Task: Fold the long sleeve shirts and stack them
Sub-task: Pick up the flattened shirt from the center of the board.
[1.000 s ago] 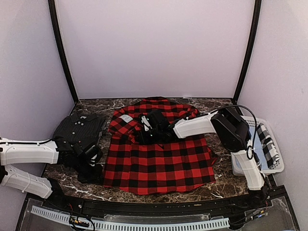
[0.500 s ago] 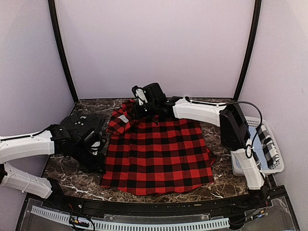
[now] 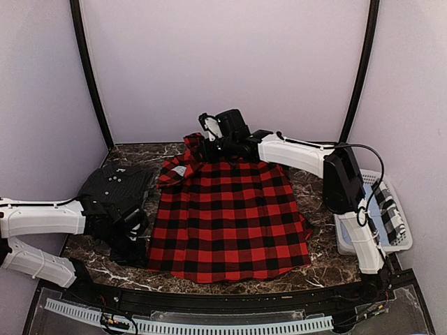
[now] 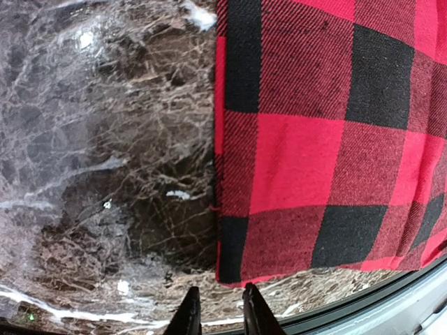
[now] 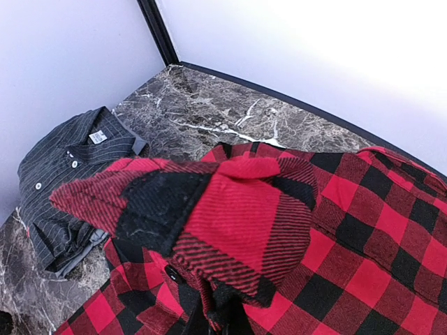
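My left gripper pinches the flannel shirt's near corner (image 3: 151,266) (image 4: 232,271) next, on the striped shirt's side, to fold that side edge of the flannel shirt inward.
The red-and-black flannel shirt (image 3: 230,216) lies spread over the middle of the marble table (image 3: 307,269). My right gripper (image 3: 206,145) is shut on a bunched fold of its upper part, held raised above the far edge. In the right wrist view the cloth (image 5: 237,216) drapes over the right gripper (image 5: 223,322) and hides the fingertips. The left gripper (image 4: 220,315) hovers just off the flannel's near left corner (image 4: 237,269). Its jaws stand slightly apart, with bare marble between them. The folded dark charcoal striped shirt (image 3: 115,187) rests at the left, beside the flannel.
A white basket (image 3: 401,241) holding a black-and-white checked cloth stands at the table's right edge. Black corner posts and pale walls close the back and sides. A black rail (image 4: 391,307) runs along the near edge, close to the left gripper.
My right gripper has carried the flannel's upper part from the shirt's middle up and back to the far edge, unfolding it. The left jaws have parted and the left gripper has shifted toward the near edge.
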{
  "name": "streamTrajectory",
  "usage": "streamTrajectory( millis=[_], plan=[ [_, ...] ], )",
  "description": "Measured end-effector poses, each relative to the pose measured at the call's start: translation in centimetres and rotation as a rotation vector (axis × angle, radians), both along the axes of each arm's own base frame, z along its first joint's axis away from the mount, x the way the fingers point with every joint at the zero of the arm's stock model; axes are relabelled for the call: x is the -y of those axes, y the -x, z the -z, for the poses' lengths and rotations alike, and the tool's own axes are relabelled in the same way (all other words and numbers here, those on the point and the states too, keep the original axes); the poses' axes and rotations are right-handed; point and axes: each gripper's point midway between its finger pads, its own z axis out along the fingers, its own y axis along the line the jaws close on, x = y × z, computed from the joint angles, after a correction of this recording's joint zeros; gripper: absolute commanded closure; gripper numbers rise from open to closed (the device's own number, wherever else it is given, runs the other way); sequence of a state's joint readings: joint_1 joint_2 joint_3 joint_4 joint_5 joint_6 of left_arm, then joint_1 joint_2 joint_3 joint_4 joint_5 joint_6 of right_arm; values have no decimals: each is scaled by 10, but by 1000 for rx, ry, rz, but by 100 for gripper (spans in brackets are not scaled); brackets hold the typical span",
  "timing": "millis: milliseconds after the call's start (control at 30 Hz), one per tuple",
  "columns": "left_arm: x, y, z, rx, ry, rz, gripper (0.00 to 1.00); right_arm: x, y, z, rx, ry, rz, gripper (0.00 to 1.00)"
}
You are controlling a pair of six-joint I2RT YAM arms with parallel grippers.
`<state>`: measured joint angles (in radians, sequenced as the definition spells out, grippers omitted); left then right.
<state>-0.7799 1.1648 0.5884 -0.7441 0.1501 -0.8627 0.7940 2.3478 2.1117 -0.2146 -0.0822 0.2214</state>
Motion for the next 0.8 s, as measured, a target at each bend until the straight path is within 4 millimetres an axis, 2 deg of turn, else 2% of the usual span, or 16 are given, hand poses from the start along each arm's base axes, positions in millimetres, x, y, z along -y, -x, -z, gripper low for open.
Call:
streamTrajectory(
  millis=[333,467,500,633,800],
  plan=[
    [9,-6,12,3,33,-39,75,-3,9,13,-32,11,-30,100],
    [10,-7,15,5,34,-40,83,-2,11,17,-40,16,-35,100],
    [10,-7,15,5,35,-42,88,-3,11,17,-40,16,-35,100],
    [9,-7,17,9,34,-53,100,-3,11,17,-40,15,-37,100],
    [7,-9,16,21,24,-57,100,-4,10,10,-17,18,-43,100]
  ],
)
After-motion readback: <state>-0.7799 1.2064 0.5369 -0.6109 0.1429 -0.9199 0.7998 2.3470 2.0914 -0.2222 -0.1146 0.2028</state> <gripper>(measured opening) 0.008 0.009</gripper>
